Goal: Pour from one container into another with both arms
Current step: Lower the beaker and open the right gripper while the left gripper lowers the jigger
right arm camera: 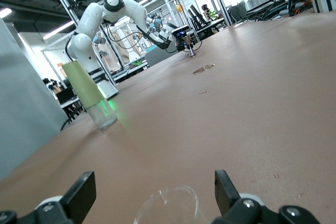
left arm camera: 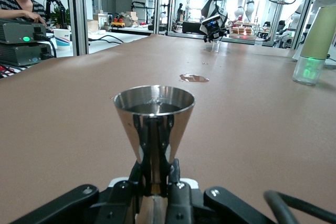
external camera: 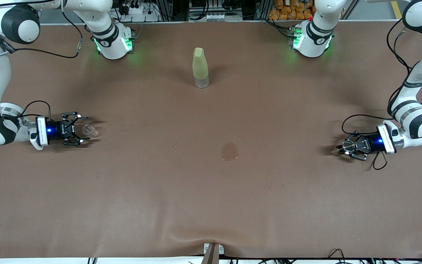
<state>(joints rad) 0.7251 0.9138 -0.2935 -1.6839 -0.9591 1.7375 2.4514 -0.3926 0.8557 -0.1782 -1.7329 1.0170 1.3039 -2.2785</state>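
The jigger's lower edge rests on the tabletop in the front view, so the jigger would stand. It is now time for my left gripper to open.
The clear glass cup stands on the brown table toward the right arm's end. My right gripper is low at the table, open, with a finger on either side of the cup and not touching it. In the right wrist view the cup's rim shows between the spread fingers. Toward the left arm's end, my left gripper is shut on the narrow waist of the silver jigger. The jigger is held upright in the left gripper, with liquid showing in its upper cone; its base is hidden.
A tall pale yellow-green bottle stands mid-table, nearer the arms' bases. A small wet patch lies on the mat nearer the front camera than the bottle. In the left wrist view the bottle and the patch show too.
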